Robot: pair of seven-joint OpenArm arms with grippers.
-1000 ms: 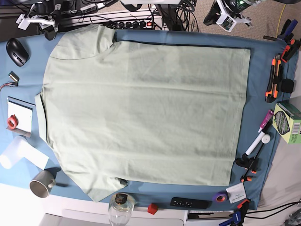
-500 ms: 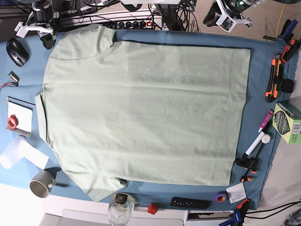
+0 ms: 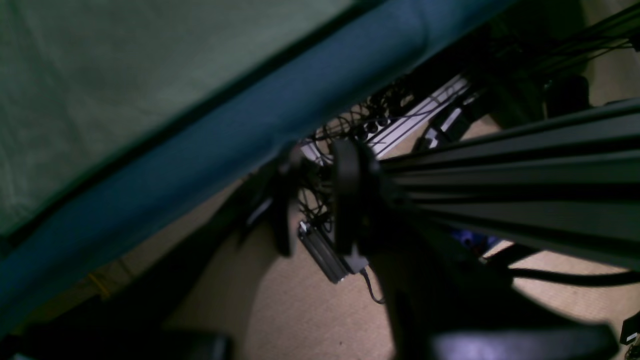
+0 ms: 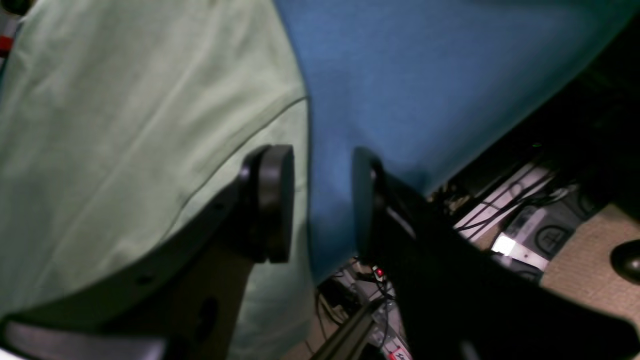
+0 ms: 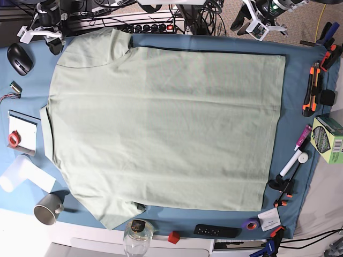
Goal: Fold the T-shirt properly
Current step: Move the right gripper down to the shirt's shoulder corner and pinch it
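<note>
My right gripper's fingers are on both sides of the sleeve edge but still above the blue table cloth. My right gripper should lower its fingers first, then close on the T-shirt.
The pale sage-green T-shirt lies spread flat on the blue table cloth, collar side at the left and hem at the right. My right gripper is at the far left corner by the upper sleeve. In the right wrist view it is open, one finger over the sleeve edge and the other over blue cloth. My left gripper hangs past the table's far edge. In the left wrist view it is open and empty over the floor, apart from the shirt.
A mouse, notepad with red tape and mug lie along the left. A jar, red cube, remote and purple tape line the front. Cutters, a marker and a green box are at the right.
My right gripper has shifted slightly at the far left corner near the sleeve. My left gripper has turned a little behind the table's far edge. The shirt has not moved.
</note>
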